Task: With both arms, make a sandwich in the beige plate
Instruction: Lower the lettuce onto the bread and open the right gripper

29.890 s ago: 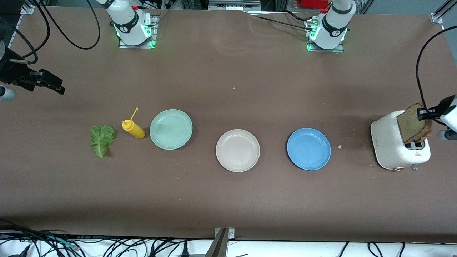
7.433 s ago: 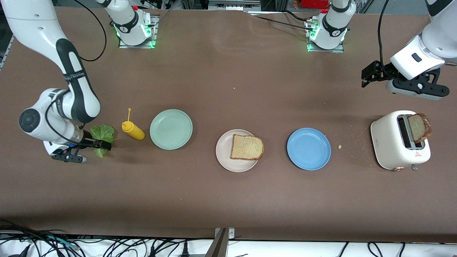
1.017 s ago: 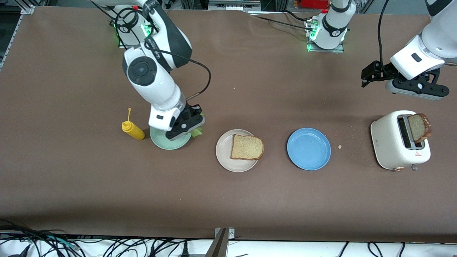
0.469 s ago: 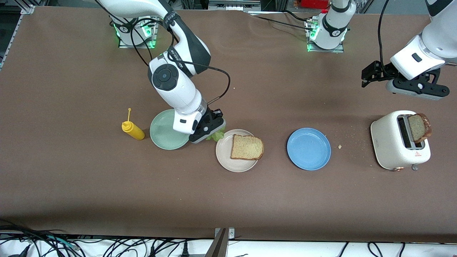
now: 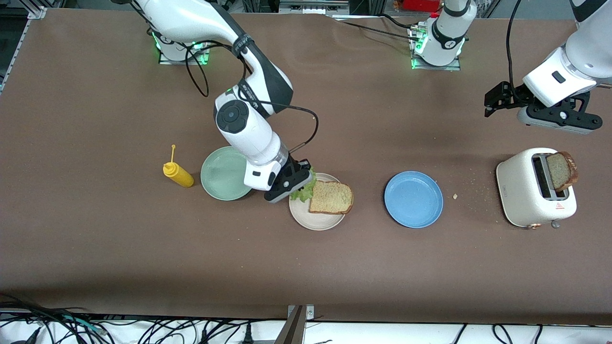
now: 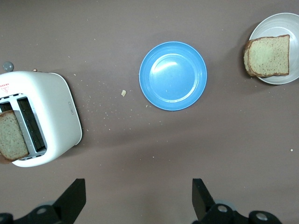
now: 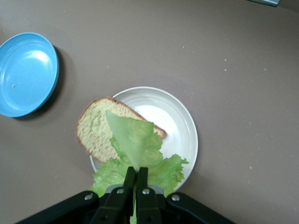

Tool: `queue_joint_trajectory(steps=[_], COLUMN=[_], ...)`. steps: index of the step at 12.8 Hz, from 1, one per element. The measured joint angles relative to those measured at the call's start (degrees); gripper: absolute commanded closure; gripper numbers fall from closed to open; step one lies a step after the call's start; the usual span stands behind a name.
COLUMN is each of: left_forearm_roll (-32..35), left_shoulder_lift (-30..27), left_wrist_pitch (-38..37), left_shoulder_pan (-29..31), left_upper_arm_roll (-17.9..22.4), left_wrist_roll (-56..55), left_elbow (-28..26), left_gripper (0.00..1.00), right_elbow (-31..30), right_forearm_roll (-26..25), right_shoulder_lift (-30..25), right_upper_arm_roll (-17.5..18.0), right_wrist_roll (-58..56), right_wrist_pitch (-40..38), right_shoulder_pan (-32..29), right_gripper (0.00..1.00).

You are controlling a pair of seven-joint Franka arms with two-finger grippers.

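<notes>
The lettuce hangs beside the bread slice, so it is too early to release. My right gripper should lower the lettuce about 8 cm and move it about 5 cm across, over the slice, before releasing the lettuce.
A bread slice [image 5: 331, 198] lies on the beige plate [image 5: 306, 217], overhanging the rim toward the left arm's end. My right gripper [image 5: 299, 184] is shut on the green lettuce leaf [image 5: 303, 191] and holds it over the plate's edge nearest the mint-green plate. In the right wrist view the lettuce [image 7: 135, 144] hangs from the shut gripper [image 7: 136, 172] and hides part of the bread [image 7: 96, 128] and plate [image 7: 180, 121], though it is still beside the bread slice. A second bread slice [image 5: 560, 171] stands in the toaster [image 5: 523, 193]. My left gripper [image 5: 495, 98] is open and empty, up in the air beside the toaster; its fingers [image 6: 74, 198] show spread wide.
A mint-green plate [image 5: 220, 174] and a yellow mustard bottle [image 5: 178, 174] stand toward the right arm's end. A blue plate [image 5: 413, 198] lies between the beige plate and the toaster. Crumbs lie near the toaster.
My right arm has carried the lettuce from over the mint-green plate to over the beige plate's edge. The left arm has meanwhile stayed still with its gripper open.
</notes>
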Motion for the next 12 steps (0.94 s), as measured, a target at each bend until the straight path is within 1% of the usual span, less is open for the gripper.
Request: queue_joint_trajectory(steps=[2,5,9,12], left_forearm_roll=[0.0,0.0,0.0,0.0], left_shoulder_lift=[0.0,0.0,0.0,0.0], left_wrist_pitch=[0.0,0.0,0.0,0.0], left_shoulder_pan=[0.0,0.0,0.0,0.0], left_upper_arm_roll=[0.0,0.0,0.0,0.0], left_wrist_roll=[0.0,0.0,0.0,0.0], left_elbow=[0.0,0.0,0.0,0.0], left_gripper=[0.0,0.0,0.0,0.0], right_elbow=[0.9,2.0,2.2,2.2], right_forearm_roll=[0.6,2.9,3.1,3.2], right_shoulder_lift=[2.1,4.2,7.6,9.1], right_upper_arm_roll=[0.0,0.0,0.0,0.0], right_wrist_roll=[0.0,0.0,0.0,0.0], right_wrist_pitch=[2.6,5.6,9.3,10.2], right_shoulder_pan=[0.4,1.2,3.0,3.5], right_gripper=[1.0,1.0,1.0,1.0])
